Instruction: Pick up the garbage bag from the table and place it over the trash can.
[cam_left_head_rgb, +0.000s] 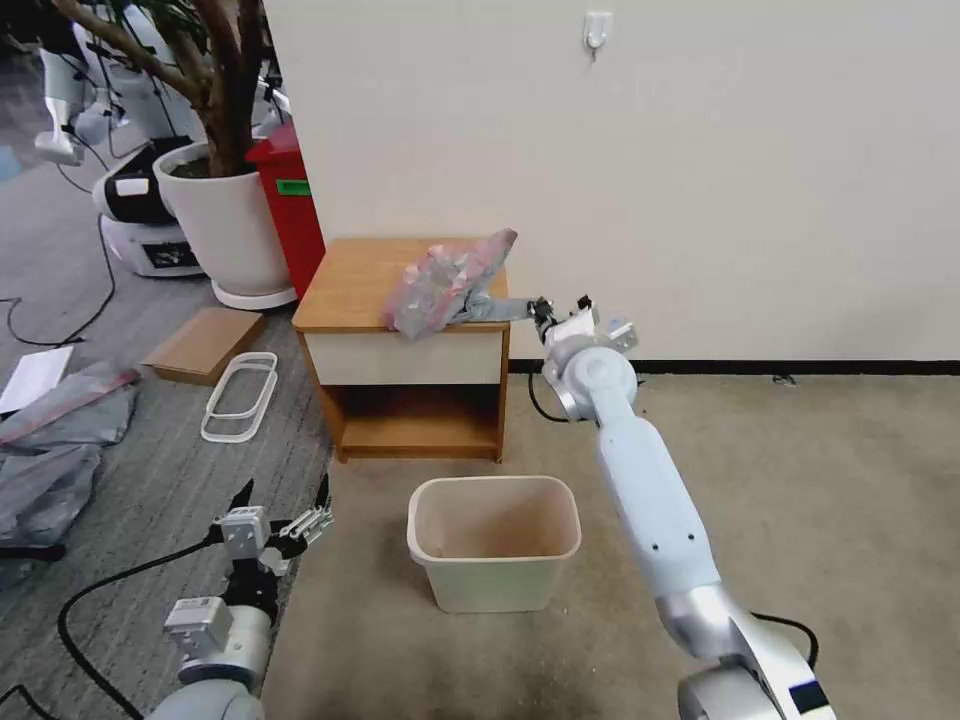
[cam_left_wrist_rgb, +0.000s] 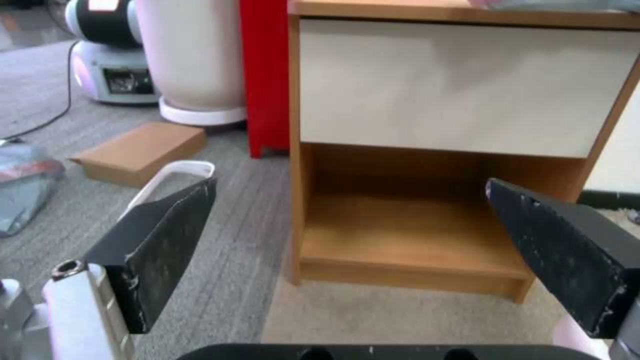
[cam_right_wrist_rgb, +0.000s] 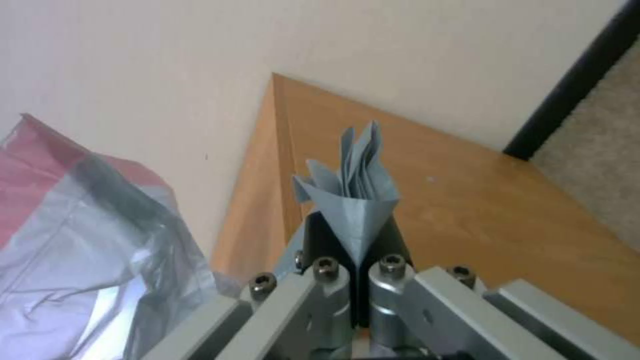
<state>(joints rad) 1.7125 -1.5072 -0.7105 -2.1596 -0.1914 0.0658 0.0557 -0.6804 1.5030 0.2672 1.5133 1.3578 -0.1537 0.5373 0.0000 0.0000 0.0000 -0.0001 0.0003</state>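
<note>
My right gripper should lift the garbage bag off the table by its grey plastic (cam_left_head_rgb: 425, 314) next, as its fingers are already closed on this plastic while my left gripper is still open and empty.
The garbage bag (cam_left_head_rgb: 450, 280), crinkly grey plastic with a pinkish-red edge, lies bunched on the orange-brown table (cam_left_head_rgb: 350, 285) against the wall. My right gripper (cam_left_head_rgb: 500, 308) reaches in from the right at the tabletop's front right corner and is shut on a fold of the garbage bag (cam_right_wrist_rgb: 357, 200); the rest of the bag (cam_right_wrist_rgb: 87, 240) billows beside it. The cream trash can (cam_left_head_rgb: 493, 540) stands open on the carpet in front of the table. My left gripper (cam_left_head_rgb: 285, 510) hovers low at the left, open and holding nothing, with its black fingers (cam_left_wrist_rgb: 163, 235) wide apart facing the table's lower shelf (cam_left_wrist_rgb: 400, 235).
A big white plant pot (cam_left_head_rgb: 225, 215) and a red bin (cam_left_head_rgb: 290, 205) stand left of the table. A cardboard box (cam_left_head_rgb: 205, 345), white frames (cam_left_head_rgb: 240, 395), flat grey bags (cam_left_head_rgb: 60, 430) and cables lie on the floor at the left. Bare carpet lies to the right.
</note>
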